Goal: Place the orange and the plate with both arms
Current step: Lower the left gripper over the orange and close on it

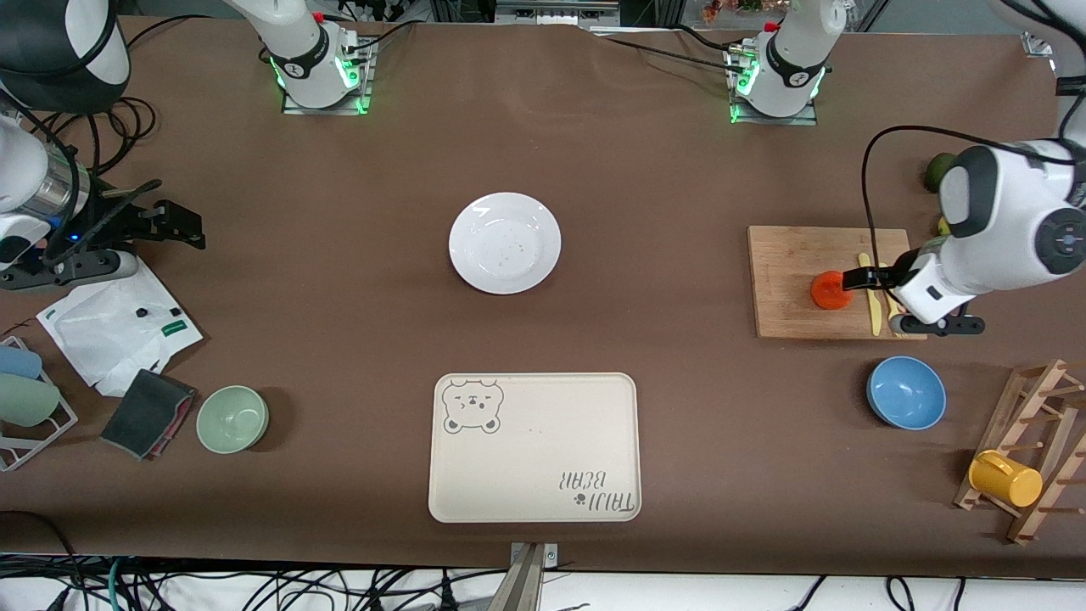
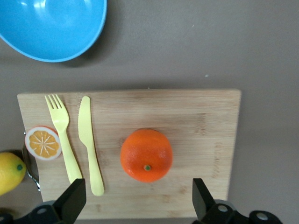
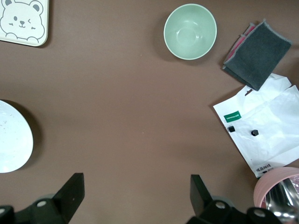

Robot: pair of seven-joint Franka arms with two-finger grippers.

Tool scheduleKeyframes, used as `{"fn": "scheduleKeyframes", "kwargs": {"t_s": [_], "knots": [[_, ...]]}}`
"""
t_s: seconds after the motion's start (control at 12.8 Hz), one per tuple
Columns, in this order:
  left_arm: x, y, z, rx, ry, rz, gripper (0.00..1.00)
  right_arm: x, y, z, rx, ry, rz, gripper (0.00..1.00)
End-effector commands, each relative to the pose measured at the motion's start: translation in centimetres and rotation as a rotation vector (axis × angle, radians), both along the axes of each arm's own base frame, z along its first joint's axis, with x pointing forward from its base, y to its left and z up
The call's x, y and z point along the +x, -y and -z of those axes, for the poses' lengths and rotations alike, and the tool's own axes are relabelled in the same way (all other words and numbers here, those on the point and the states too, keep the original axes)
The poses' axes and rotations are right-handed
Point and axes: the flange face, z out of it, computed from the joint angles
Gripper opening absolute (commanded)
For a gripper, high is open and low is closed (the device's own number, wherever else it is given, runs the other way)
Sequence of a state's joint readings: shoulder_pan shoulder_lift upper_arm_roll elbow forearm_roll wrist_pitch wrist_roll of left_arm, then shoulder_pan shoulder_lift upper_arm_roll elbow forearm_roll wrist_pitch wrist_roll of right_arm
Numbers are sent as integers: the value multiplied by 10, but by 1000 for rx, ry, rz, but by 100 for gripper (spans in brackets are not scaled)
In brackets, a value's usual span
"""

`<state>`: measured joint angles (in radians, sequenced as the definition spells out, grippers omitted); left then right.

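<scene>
The orange [image 1: 831,291] should go on the white plate [image 1: 505,243], so my left gripper should grab it by its round sides next.
The orange [image 1: 831,291] [image 2: 146,155] rests on a wooden cutting board [image 1: 785,318] [image 2: 201,121] toward the left arm's end of the table. My left gripper [image 1: 899,299] [image 2: 137,198] hovers low over the board, open, with the fruit just ahead of its fingertips and not between them. The white plate [image 1: 505,243] lies bare in the middle of the table; its edge shows in the right wrist view [image 3: 11,137]. My right gripper [image 1: 157,246] [image 3: 135,193] is open and holds nothing, over bare table at the right arm's end.
A yellow fork [image 2: 60,130], knife [image 2: 88,144] and orange slice [image 2: 43,143] share the board, with a lemon [image 2: 9,170] beside it. Nearer the camera are a bear-print tray [image 1: 534,445], blue bowl [image 1: 906,392], green bowl [image 1: 232,418], grey cloth [image 1: 148,413], white bag [image 1: 119,327] and mug rack [image 1: 1035,441].
</scene>
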<state>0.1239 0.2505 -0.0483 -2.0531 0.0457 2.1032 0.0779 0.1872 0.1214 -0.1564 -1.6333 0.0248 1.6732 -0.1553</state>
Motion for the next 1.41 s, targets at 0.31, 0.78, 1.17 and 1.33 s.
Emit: {"fn": "scheduleKeyframes", "kwargs": {"t_s": [0.31, 0.78, 1.17, 1.33], "knots": [[-45, 21, 65, 32, 110, 12, 100, -2, 2, -2, -5, -6, -8, 100], [-50, 21, 84, 83, 125, 59, 100, -2, 2, -2, -6, -7, -8, 100], [-57, 16, 106, 73, 141, 35, 100, -2, 2, -2, -6, -7, -8, 100], [-57, 15, 106, 74, 137, 30, 57, -2, 2, -2, -6, -7, -8, 100]]}}
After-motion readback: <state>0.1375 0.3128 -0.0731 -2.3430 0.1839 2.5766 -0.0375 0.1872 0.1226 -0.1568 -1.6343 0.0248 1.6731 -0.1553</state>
